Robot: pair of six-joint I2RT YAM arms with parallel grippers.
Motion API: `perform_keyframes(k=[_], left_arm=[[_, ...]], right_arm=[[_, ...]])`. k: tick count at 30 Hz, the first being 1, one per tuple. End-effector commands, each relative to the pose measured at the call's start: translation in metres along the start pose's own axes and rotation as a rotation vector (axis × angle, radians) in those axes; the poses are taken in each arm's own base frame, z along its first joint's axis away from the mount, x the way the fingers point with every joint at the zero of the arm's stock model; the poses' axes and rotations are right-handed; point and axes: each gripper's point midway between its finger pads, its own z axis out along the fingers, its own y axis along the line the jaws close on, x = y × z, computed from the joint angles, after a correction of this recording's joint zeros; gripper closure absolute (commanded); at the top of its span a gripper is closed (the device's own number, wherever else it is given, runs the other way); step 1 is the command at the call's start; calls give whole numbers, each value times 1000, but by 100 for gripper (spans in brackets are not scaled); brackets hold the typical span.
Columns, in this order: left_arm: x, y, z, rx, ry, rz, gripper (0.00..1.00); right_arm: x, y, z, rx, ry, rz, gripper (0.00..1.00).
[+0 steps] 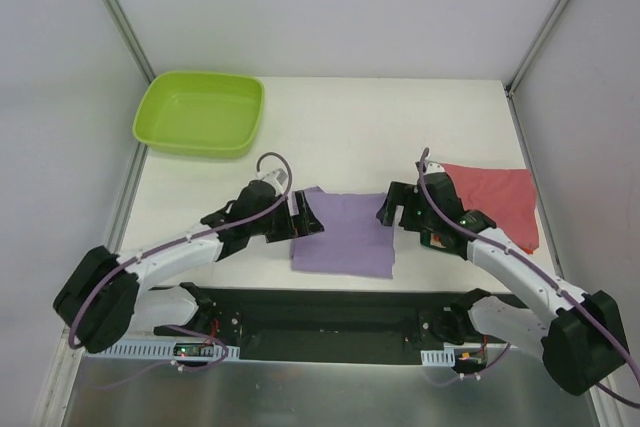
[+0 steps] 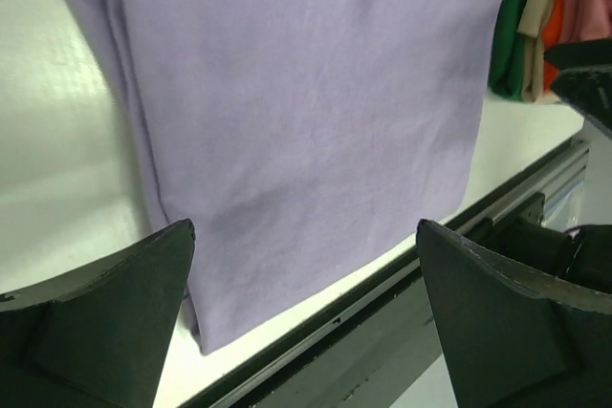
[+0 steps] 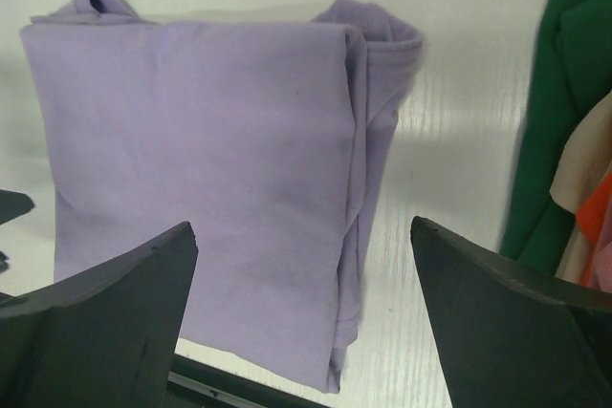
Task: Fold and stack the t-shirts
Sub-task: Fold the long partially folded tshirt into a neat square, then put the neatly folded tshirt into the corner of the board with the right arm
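The lilac t-shirt needs to go across the stack, so my right gripper should next grab the lilac t-shirt's folded edge facing the red t-shirt [image 1: 497, 203].
The lilac t-shirt [image 1: 345, 233] lies folded into a rectangle at the table's near middle. It fills the left wrist view [image 2: 306, 112] and the right wrist view [image 3: 210, 169]. My left gripper [image 1: 308, 220] is open and empty at the shirt's left edge [image 2: 306, 236]. My right gripper [image 1: 388, 210] is open and empty at the shirt's right edge [image 3: 304, 236]. A red t-shirt [image 1: 497, 203] lies folded to the right. Under it, the edges of a dark green shirt [image 3: 555, 140] and an orange shirt [image 3: 595, 217] show.
A lime-green plastic tub [image 1: 200, 113] stands at the far left of the table. The table's dark front rail [image 1: 330, 312] runs just below the lilac shirt. Grey walls close in both sides.
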Motion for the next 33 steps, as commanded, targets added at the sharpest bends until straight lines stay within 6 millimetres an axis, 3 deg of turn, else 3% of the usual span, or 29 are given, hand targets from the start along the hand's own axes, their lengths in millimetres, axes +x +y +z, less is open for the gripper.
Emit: perform_keyframes(k=[1, 5, 12, 21, 28, 33], left_arm=[[-28, 15, -26, -111, -170, 57, 1], [-45, 26, -42, -188, -271, 85, 1], [-53, 46, -56, -300, -329, 105, 1], [-53, 55, -54, -341, -324, 79, 1], [-51, 56, -47, -352, -294, 71, 1], [-50, 57, -46, -357, -290, 64, 1]], right_arm=[[-21, -2, -2, 2, -92, -29, 4], [-8, 9, 10, -57, 11, -43, 4], [29, 2, 41, 13, 214, -37, 1], [67, 4, 56, 166, 341, -98, 18], [71, 5, 60, 294, 347, -179, 40], [58, 16, 58, 296, 310, -278, 76]])
